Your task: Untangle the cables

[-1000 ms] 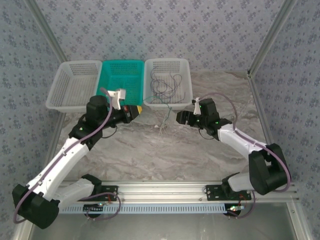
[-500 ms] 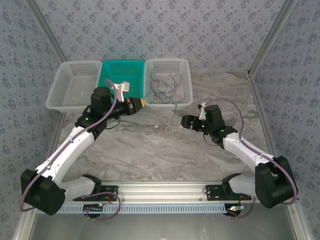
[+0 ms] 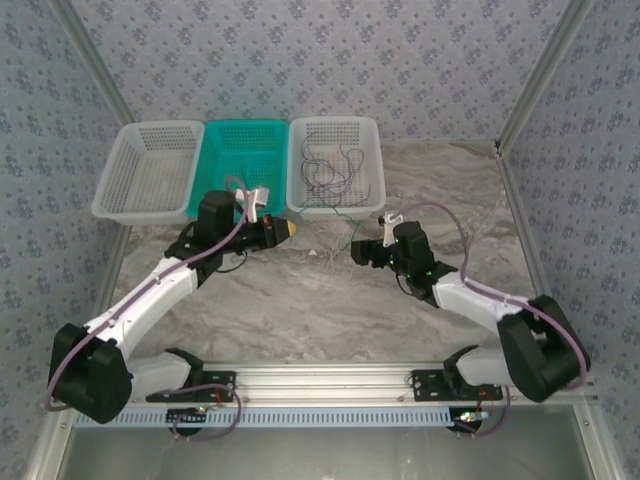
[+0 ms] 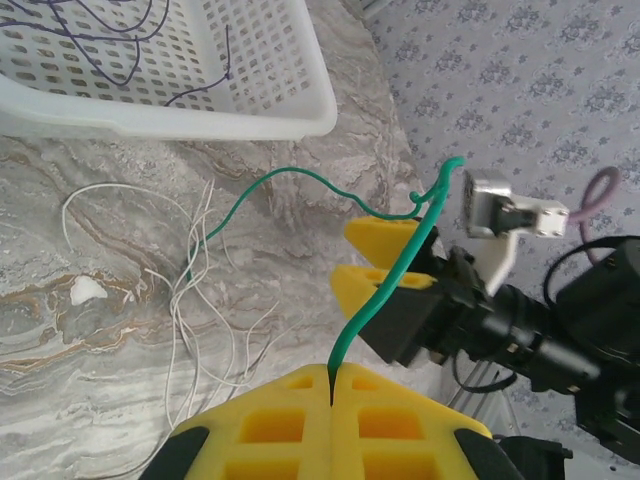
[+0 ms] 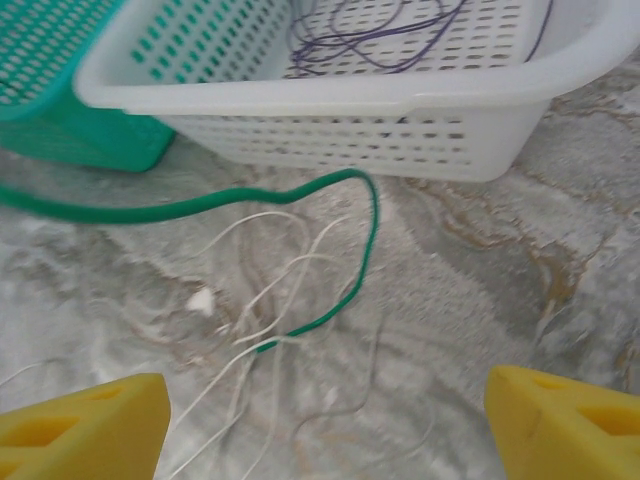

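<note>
I should next use my right gripper to grab the green cable near its far end (image 3: 349, 242) (image 5: 318, 323), away from the left gripper, to untangle it from the white cables.
My left gripper (image 4: 330, 378) is shut on one end of a green cable (image 4: 400, 270). The cable rises from the closed yellow tips, bends, and drops to a tangle of thin white cables (image 4: 205, 300) on the marble table. In the top view the left gripper (image 3: 288, 228) sits just left of that tangle (image 3: 325, 250), and the right gripper (image 3: 356, 250) sits just right of it. The right gripper (image 5: 320, 440) is open, hovering over the white cables (image 5: 255, 330) and the green cable's (image 5: 370, 225) far loop, with nothing between its fingers (image 5: 85, 430). A grey cable lies faintly among them.
A white basket (image 3: 372, 165) holding several dark cables (image 3: 330, 165) stands just behind the tangle. A teal basket (image 3: 215, 165) and another white basket (image 3: 115, 185) stand to its left. The right gripper's yellow fingers (image 4: 385, 235) are close in front of the left gripper.
The left gripper has come down toward the table with the green cable, which now hangs lower. The right gripper has shifted left, closer to the tangle.
</note>
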